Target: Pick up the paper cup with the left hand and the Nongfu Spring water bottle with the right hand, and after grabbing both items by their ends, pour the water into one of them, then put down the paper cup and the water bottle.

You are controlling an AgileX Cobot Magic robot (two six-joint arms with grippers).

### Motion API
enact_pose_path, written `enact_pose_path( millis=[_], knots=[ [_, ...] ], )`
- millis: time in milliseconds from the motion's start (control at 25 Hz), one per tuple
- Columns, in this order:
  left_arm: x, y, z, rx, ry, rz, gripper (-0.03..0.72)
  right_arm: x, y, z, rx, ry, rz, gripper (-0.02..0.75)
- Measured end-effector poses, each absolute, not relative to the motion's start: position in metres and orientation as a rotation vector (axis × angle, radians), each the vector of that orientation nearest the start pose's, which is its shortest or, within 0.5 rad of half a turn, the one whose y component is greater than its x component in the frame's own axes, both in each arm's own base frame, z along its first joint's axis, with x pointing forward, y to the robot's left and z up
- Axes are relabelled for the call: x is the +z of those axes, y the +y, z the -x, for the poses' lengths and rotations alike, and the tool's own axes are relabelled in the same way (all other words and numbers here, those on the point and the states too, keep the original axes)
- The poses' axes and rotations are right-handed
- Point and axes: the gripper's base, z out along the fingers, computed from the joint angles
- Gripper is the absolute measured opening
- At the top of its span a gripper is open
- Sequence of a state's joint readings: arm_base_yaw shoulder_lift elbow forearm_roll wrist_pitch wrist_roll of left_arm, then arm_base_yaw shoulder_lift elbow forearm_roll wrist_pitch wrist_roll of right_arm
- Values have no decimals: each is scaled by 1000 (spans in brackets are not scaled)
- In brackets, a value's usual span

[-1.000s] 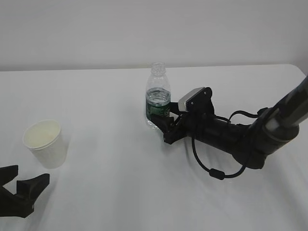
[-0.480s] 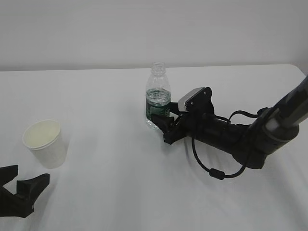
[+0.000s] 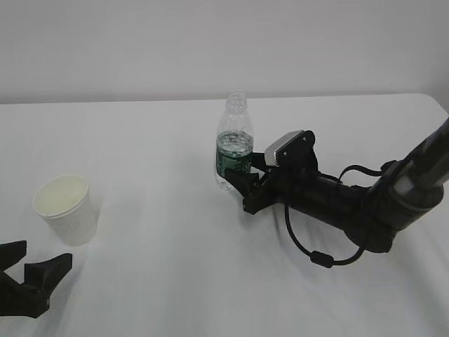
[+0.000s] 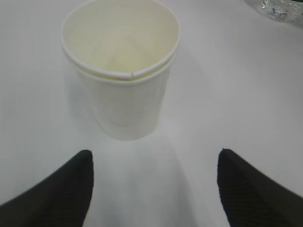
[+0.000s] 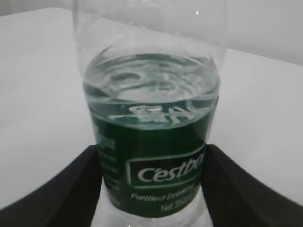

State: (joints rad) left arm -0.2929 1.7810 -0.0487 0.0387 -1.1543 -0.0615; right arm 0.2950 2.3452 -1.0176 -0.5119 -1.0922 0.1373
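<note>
My left gripper is to grip the paper cup next by its narrower lower body (image 3: 77,227), because the paper cup gets much wider at its rim.
The white paper cup (image 3: 64,208) stands upright at the table's left; in the left wrist view the paper cup (image 4: 125,80) shows its cream inside. My left gripper (image 3: 42,256) sits open just short of it, and the left gripper (image 4: 155,153) holds nothing. The C'estbon water bottle (image 3: 233,140) stands mid-table, capless, about half full of water (image 5: 149,78). My right gripper (image 3: 238,181) is shut on its lower half. In the right wrist view the right gripper (image 5: 152,149) presses both fingers against the green label of the bottle (image 5: 151,118).
The white table (image 3: 154,281) runs to a pale wall behind. My right arm (image 3: 351,203) lies low across the right side, its black cable (image 3: 316,256) looping down onto the table. A bit of the bottle (image 4: 279,7) shows at the left wrist view's top right.
The right gripper and the bottle have shifted slightly to the right together, and the jaws have drawn in a little on the bottle. The left gripper and the cup have not moved.
</note>
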Motion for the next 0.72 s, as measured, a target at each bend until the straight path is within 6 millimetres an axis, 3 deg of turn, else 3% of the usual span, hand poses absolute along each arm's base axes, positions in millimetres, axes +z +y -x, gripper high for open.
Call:
enact_pose_path(
  millis=[720],
  knots=[
    [97,-55,-172,-241,2050,-283,587,51,137,-351,460,1681,634,489]
  ],
)
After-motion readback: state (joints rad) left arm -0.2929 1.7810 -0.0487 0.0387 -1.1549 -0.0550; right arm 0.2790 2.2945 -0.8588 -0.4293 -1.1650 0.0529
